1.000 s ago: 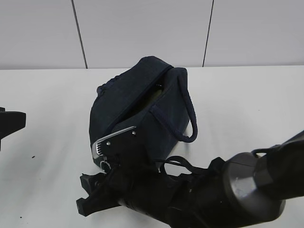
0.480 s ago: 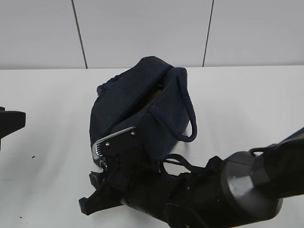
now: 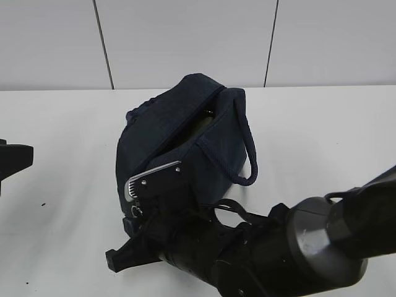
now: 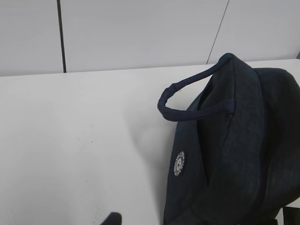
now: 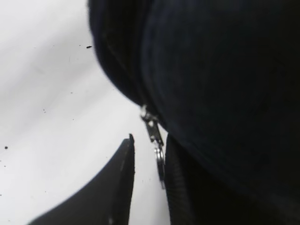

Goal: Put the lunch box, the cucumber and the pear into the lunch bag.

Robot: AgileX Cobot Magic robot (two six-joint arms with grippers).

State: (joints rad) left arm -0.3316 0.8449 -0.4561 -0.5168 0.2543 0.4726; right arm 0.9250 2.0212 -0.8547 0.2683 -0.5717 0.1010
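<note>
The right gripper pinches the silver ring pull by its free hanging end next, since the zipper slider sits tight against the navy cloth.
The dark navy lunch bag lies on the white table, its zipper partly open along the top. A pale greenish thing shows through the opening; I cannot tell what it is. The cucumber and pear are out of sight. My right gripper is at the bag's near end. In the right wrist view the right gripper is partly closed, and the silver ring pull hangs between its fingers, close to the right finger. My left gripper stays at the far left, away from the bag.
A loop handle hangs off the bag's right side, and another sticks out in the left wrist view. The right arm fills the lower right foreground. A wall stands behind the table.
My right gripper has edged slightly right and closer in at the bag's near end. The bag has shifted a little. The left arm has not moved.
</note>
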